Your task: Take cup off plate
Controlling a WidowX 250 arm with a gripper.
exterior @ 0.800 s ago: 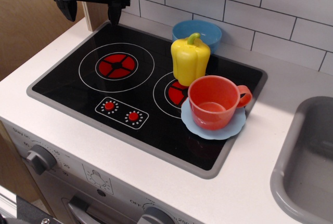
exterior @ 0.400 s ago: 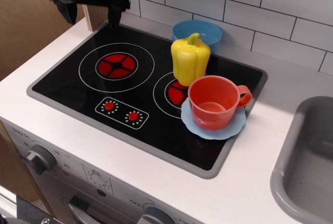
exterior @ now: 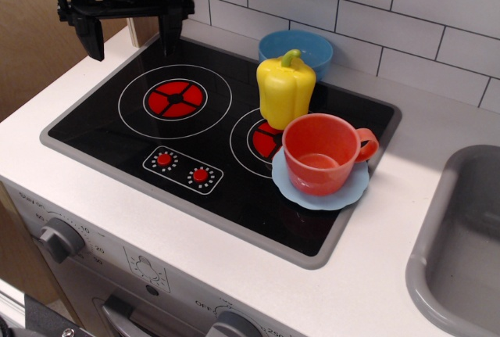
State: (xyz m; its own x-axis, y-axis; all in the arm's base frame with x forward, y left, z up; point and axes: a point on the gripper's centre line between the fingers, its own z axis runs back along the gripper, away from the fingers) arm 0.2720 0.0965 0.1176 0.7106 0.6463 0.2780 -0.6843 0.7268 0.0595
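Next, my gripper grabs the cup by its loop handle (exterior: 368, 143), to lift the cup off the orange-red cup's plate.
The orange-red cup (exterior: 322, 153) stands upright on the light blue scalloped plate (exterior: 348, 190) at the right front of the black stovetop, its loop handle pointing right. My black gripper (exterior: 130, 44) hangs open and empty in the air over the stove's back left corner, far to the left of the cup. Its two fingers (exterior: 93, 38) point down and stand wide apart.
A yellow toy pepper (exterior: 286, 89) stands just behind the cup, almost touching it. A deeper blue bowl (exterior: 297, 48) sits behind the pepper by the tiled wall. A grey sink (exterior: 461, 251) lies at the right. Two red burners (exterior: 175, 100) mark the stovetop.
My gripper has shifted slightly forward and turned a little over the stove's back left corner. The cup, plate and pepper have not moved.
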